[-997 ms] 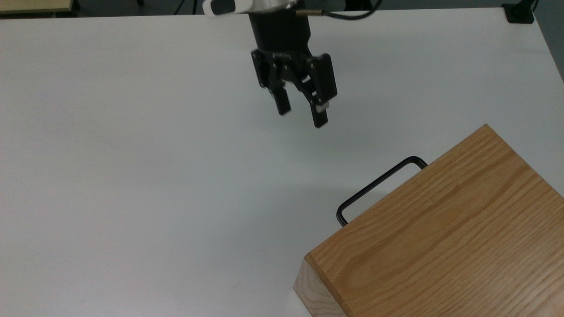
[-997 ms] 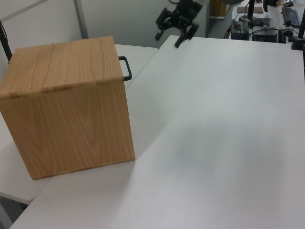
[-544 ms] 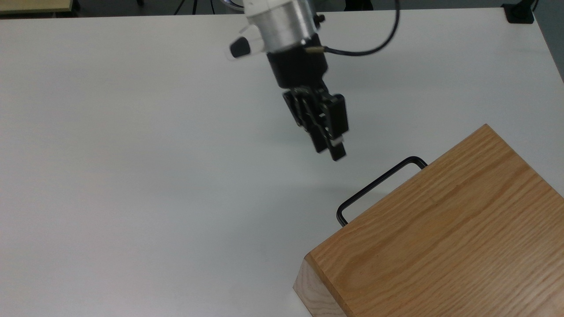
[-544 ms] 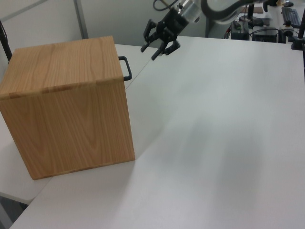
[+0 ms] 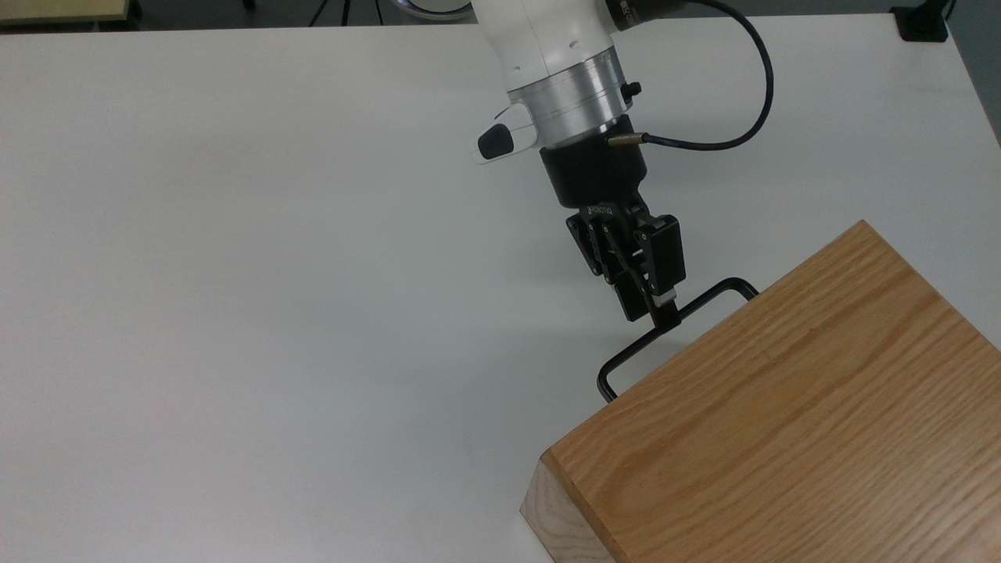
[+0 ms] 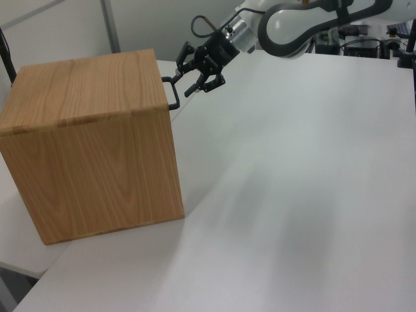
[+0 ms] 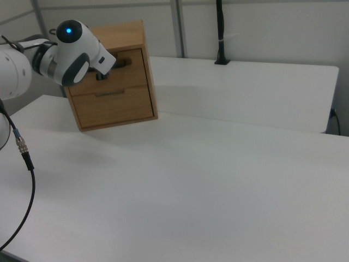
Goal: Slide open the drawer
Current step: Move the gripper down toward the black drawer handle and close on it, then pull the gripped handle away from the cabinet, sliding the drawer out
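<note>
The drawer needs to slide open out of the oak casing (image 6: 97, 169), so I should next grab the drawer with my gripper by its thin black handle (image 6: 177, 97).
The drawer (image 7: 130, 77) is the upper of two oak fronts in the cabinet casing (image 5: 782, 414), and it sits flush, closed. Its thin black U-shaped handle (image 5: 708, 295) sticks out toward the arm; in the left view the handle (image 6: 177, 97) juts from the casing's top right corner. My gripper (image 5: 661, 319) has come down at an angle onto the middle of the handle bar. In the left view the gripper (image 6: 182, 84) is open, with one finger on each side of the bar. In the right view the white wrist hides part of the drawer front.
The cabinet (image 6: 91, 149) stands at one end of the white table (image 5: 235, 274), near the edge. A lower drawer front (image 7: 114, 106) sits beneath the upper one. A black post (image 7: 220, 33) rises at the far edge. The arm's black cable (image 5: 751, 117) loops behind the wrist.
The arm swept from the middle of the table toward the cabinet and turned its wrist. The gripper, a hand's width from the handle before, is now at the handle bar. The drawer has not moved.
</note>
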You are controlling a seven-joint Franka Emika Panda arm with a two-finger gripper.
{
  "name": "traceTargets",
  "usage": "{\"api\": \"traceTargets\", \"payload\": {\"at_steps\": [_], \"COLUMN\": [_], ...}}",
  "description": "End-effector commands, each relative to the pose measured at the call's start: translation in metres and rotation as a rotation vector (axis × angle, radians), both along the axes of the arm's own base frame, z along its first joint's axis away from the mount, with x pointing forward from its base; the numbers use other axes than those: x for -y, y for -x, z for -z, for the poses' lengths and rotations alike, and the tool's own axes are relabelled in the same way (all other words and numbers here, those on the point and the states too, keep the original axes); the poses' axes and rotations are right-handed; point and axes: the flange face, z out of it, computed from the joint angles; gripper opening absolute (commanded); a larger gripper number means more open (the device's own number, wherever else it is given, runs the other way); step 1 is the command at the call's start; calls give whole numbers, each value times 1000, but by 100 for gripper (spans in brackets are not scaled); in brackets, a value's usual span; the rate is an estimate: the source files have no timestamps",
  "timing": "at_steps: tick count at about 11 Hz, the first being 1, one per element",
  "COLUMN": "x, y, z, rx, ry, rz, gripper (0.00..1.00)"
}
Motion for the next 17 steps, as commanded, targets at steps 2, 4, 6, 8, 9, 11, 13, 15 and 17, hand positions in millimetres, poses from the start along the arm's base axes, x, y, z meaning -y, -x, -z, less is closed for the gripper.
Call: {"api": "traceTargets", "payload": {"at_steps": [2,4,6,8,9,11,13,15,17], "x": [-25,-26,-24,-17,-8,-4,-2,10,24], "y": [-7,-8,-10,-10,-8,2,15,27,34], "z": [11,16,14,10,-4,-11,-7,-15,-24], "rx": [15,13,16,15,28,27,2,-39,-89], "ry": [-37,-37,-49,-56,-56,-44,-24,-11,0], "rz": [-4,-3,9,25,34,32,24,17,5], "gripper": [43,30,16,9,9,8,8,7,5]}}
